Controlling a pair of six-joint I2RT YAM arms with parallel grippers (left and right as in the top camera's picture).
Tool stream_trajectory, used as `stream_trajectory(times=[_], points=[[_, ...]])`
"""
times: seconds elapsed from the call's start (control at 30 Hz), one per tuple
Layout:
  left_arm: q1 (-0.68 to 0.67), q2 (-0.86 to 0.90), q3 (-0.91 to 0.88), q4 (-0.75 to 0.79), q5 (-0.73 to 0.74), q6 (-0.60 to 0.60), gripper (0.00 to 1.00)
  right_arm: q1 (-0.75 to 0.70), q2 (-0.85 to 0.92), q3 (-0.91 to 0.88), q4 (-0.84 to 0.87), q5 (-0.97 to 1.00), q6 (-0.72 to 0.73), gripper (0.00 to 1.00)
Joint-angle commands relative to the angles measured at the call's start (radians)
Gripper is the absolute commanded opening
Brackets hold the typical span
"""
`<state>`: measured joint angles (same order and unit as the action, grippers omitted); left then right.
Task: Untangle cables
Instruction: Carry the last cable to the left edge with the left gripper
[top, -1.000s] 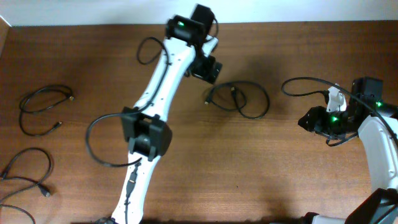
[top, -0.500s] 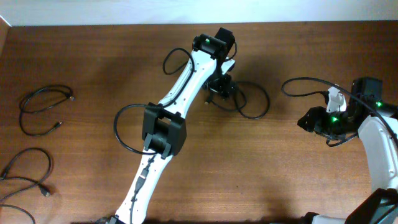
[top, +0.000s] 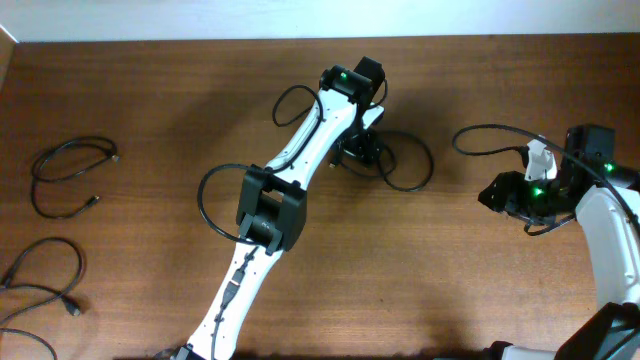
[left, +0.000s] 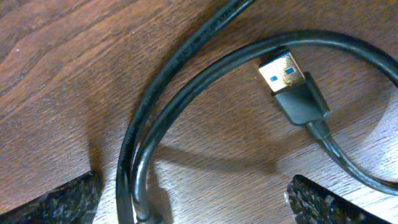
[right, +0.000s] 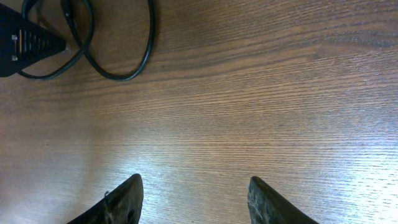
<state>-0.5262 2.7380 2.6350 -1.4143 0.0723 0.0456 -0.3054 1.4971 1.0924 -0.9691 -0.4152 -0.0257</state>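
My left gripper closes on the centre loop now, since it is down at the table and the fingers straddle the loop's paired cable pieces.
Three thin black cables lie apart on the wooden table. One loop (top: 428, 165) lies at the centre, one (top: 72, 142) at the far left, one (top: 60, 241) at the front left. My left gripper (top: 362, 150) hangs low over the centre loop's left side. In the left wrist view it (left: 193, 208) is open, with two strands of that cable (left: 140, 162) running between its fingertips close to the left finger (left: 59, 202), and a USB plug (left: 292, 84) just beyond. My right gripper (right: 196, 202) is open over bare wood, well right of the loop (right: 118, 74).
Thicker black cables (top: 480, 130) wired to the arms (top: 205, 205) loop out beside the left arm and above the right arm. The white wall edge (top: 200, 20) runs along the table's far side. The right arm's body (top: 610, 230) fills the right edge.
My left arm has swung right from beside the centre loop to directly over it, so the cable now lies between its fingers. The right arm has not moved.
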Motion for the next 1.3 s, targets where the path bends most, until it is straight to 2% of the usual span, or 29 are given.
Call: stream_trajectory(times=[0.0,0.07,0.13,0.23,0.37,0.47,0.6,0.7,0.83,0.93,1.27], points=[[0.001,0.049,-0.002,0.000,0.018,0.012,0.69,-0.003,0.003,-0.008,0.000,0.008,0.000,0.54],[0.000,0.049,-0.002,0.000,0.018,0.012,0.46,-0.003,0.003,-0.008,0.000,0.008,0.000,0.53],[0.000,0.049,-0.002,0.001,0.018,0.012,0.32,-0.003,0.003,-0.008,0.000,0.008,0.000,0.53],[0.001,0.049,-0.002,0.000,0.018,0.012,0.16,-0.003,0.003,-0.008,0.001,0.008,0.000,0.53],[0.001,0.049,-0.002,0.004,0.018,-0.003,0.00,-0.003,0.003,-0.008,0.001,0.008,0.000,0.54],[0.001,0.049,-0.002,0.004,0.019,-0.065,0.00,-0.003,0.003,-0.008,0.001,0.008,0.000,0.53],[0.001,0.049,-0.002,0.003,0.022,-0.090,0.00,-0.003,0.003,-0.008,0.005,0.008,0.000,0.54],[0.033,0.049,-0.002,0.019,0.008,-0.181,0.00,-0.003,0.003,-0.008,0.005,0.008,0.000,0.54],[0.106,0.049,-0.002,0.041,-0.084,-0.327,0.00,-0.003,0.003,-0.008,0.005,0.008,0.000,0.54],[0.166,0.049,-0.002,0.057,-0.106,-0.392,0.00,-0.003,0.003,-0.008,0.005,0.008,0.000,0.54],[0.458,0.049,-0.002,0.148,-0.106,-0.405,0.00,-0.003,0.003,-0.008,0.007,0.008,0.000,0.55]])
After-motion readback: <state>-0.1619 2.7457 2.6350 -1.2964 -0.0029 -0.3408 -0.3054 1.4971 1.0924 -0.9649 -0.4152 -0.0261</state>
